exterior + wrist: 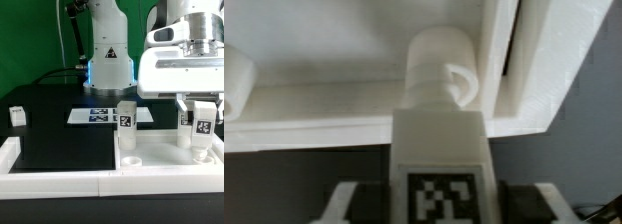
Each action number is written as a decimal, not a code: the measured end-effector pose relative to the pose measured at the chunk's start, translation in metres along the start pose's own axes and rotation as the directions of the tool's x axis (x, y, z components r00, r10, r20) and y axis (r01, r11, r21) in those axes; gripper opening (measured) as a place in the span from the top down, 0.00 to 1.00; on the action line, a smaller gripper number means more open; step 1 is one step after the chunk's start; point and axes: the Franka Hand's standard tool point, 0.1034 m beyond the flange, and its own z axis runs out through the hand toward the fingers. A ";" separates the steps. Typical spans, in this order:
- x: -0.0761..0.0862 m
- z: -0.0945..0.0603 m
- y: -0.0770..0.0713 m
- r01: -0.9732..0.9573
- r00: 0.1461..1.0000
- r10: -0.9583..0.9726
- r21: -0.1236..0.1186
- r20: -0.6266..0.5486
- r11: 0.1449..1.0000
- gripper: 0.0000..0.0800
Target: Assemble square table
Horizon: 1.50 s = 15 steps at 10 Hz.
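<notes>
The leg's rounded tip is in the tabletop's corner and the leg would stay standing, so my gripper needs to let go of the leg now.
The white square tabletop lies at the exterior view's front right, rim up. One white leg with a tag stands upright on its left part. My gripper is shut on a second tagged leg and holds it upright over the top's right side. In the wrist view my gripper grips the leg at its tagged end. The leg's rounded tip sits in a corner of the tabletop, close to the rim. A third leg stands on the tabletop, just behind the held one.
The marker board lies behind the tabletop, in front of the robot base. White border bars run along the front edge and the left edge. A rounded white part shows at the wrist view's edge.
</notes>
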 end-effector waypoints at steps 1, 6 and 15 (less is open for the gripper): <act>0.002 0.002 -0.003 -0.008 1.000 0.008 0.001 0.000 1.000 0.64; 0.000 0.009 -0.003 0.001 1.000 -0.001 -0.010 0.010 1.000 0.64; 0.000 0.009 -0.002 0.031 0.999 -0.031 -0.012 0.010 0.999 0.19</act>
